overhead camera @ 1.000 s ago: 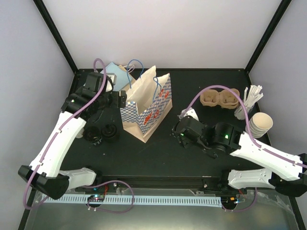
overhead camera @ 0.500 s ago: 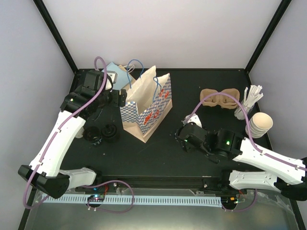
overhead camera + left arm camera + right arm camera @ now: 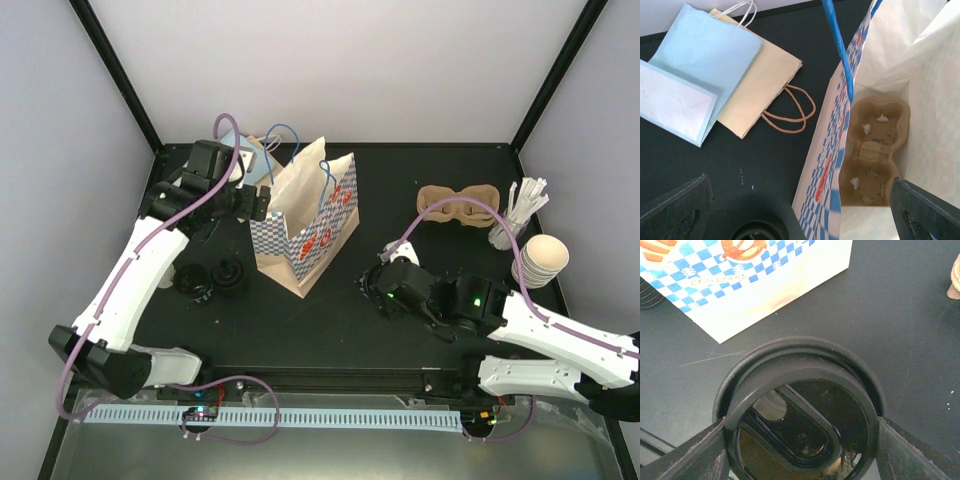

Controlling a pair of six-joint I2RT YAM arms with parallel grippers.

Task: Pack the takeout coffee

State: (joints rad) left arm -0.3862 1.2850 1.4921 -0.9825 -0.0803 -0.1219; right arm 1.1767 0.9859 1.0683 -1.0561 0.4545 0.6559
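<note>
My left gripper should move about 6 cm outward and about 5 cm to the right next and only then close on the bag's edge, since its fingers, spread wide, stop above the bag's edge.
My right gripper (image 3: 802, 427) is shut on a round black lid (image 3: 800, 405), fingers pressing both sides; in the top view it (image 3: 385, 285) hovers just right of the blue-checked paper bag (image 3: 305, 225). Whether a cup hangs under the lid is hidden. One brown pulp cup tray (image 3: 872, 150) lies at the bottom of the bag; another tray (image 3: 458, 203) sits at the back right. My left gripper (image 3: 799, 182) is open, still above the bag's left wall (image 3: 832, 150); from above it (image 3: 258, 205) is at the bag's rim. Cream-tan cups (image 3: 543, 260) are stacked at the right.
More black lids (image 3: 210, 278) lie left of the bag, under my left arm. Flat light-blue (image 3: 705, 65) and cream (image 3: 760, 90) paper bags lie at the back left. White stir sticks (image 3: 522, 203) stand in a holder by the right edge.
My right gripper has shifted only slightly with the lid. My left wrist has shifted slightly right, toward the bag.
</note>
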